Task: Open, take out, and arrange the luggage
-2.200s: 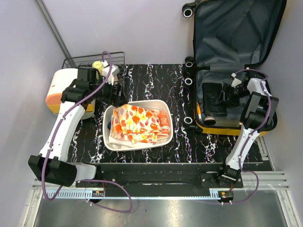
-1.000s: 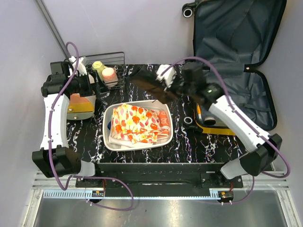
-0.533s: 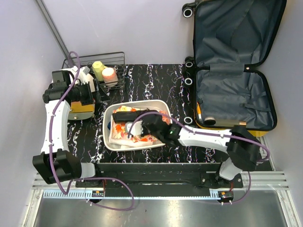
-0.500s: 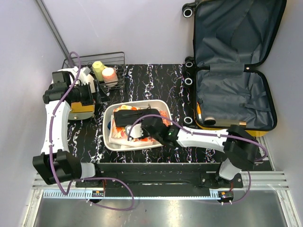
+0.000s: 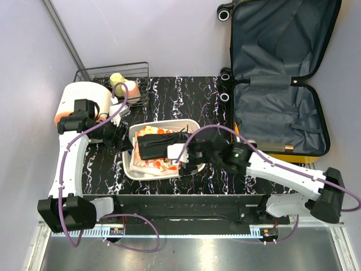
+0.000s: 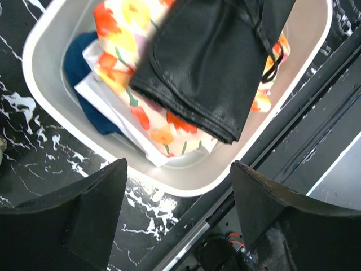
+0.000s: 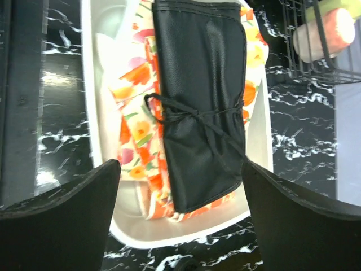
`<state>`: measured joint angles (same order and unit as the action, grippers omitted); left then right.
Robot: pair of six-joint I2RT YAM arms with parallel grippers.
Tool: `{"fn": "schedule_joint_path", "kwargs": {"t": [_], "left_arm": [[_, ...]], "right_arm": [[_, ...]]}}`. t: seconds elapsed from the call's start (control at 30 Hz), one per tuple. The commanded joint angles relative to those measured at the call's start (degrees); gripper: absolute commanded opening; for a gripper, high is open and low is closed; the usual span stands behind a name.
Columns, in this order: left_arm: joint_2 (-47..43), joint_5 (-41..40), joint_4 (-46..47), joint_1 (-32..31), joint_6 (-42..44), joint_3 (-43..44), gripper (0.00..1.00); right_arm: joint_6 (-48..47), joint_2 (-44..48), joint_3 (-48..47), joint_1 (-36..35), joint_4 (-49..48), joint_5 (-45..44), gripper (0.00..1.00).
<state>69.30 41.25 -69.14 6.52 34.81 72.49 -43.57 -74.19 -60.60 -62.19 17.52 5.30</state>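
Observation:
The pouch and cloth are to stay free. My right gripper will grab the white tray (image 5: pixel 135 174) by its near long rim (image 5: pixel 168 176) to arrange the tray farther back.
The luggage (image 5: pixel 279 113) lies open at the right, yellow shell below, dark grey lining showing, lid (image 5: pixel 282 39) standing up behind. A black tied pouch (image 5: pixel 158 145) lies on a floral cloth (image 5: pixel 152 165) in the white tray (image 5: pixel 135 174). My right gripper (image 5: pixel 181 155) is open and empty over the tray's right part, just off the pouch (image 7: pixel 200 113), with nothing between the spread jaws (image 7: pixel 180 220). My left gripper (image 5: pixel 123 140) is open and empty at the tray's left edge. In the left wrist view it (image 6: pixel 177 220) hangs above the tray rim (image 6: pixel 186 183) and the pouch (image 6: pixel 214 73).
A wire basket (image 5: pixel 141 69) with two small bottles (image 5: pixel 128 87) stands at the back left. A cream-and-orange round container (image 5: pixel 79 99) sits beside it. A dark blue item (image 6: pixel 84 73) lies under the cloth. The suitcase wheels (image 5: pixel 225 76) line its left side.
My right gripper carried the black pouch from the suitcase to the tray, let it go and drew back to the right. My left arm swung from the basket to the tray's left edge.

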Motion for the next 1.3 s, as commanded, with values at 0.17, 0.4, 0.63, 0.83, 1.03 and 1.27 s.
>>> {"fn": "schedule_joint_path", "kwargs": {"t": [0.17, 0.4, 0.63, 0.83, 1.03, 1.27], "left_arm": [[0.5, 2.9, 2.3, 0.2, -1.5, -2.2, 0.74], [2.3, 5.0, 5.4, 0.2, -9.6, 0.5, 0.73], [-0.3, 6.6, 7.2, 0.3, -15.7, 1.6, 0.73], [-2.1, 7.7, 10.5, 1.2, -22.6, 3.3, 0.73], [-0.9, 7.8, 12.4, 1.2, -26.3, 8.0, 0.73], [1.6, 7.4, 12.6, 1.2, -26.9, 11.6, 0.73]], "right_arm": [[1.8, 0.8, -0.4, 3.6, 16.6, 20.2, 0.76], [4.6, -10.5, -2.4, 3.6, 13.8, 14.0, 0.68], [4.7, -16.8, -1.1, 1.9, 8.7, 8.3, 0.58], [6.6, -18.9, -1.5, 2.2, 6.6, 2.2, 0.1], [5.8, -18.8, -5.0, 9.5, 7.5, 4.5, 0.0], [-1.5, -19.1, -8.4, 18.2, 11.0, 8.1, 0.0]]}}
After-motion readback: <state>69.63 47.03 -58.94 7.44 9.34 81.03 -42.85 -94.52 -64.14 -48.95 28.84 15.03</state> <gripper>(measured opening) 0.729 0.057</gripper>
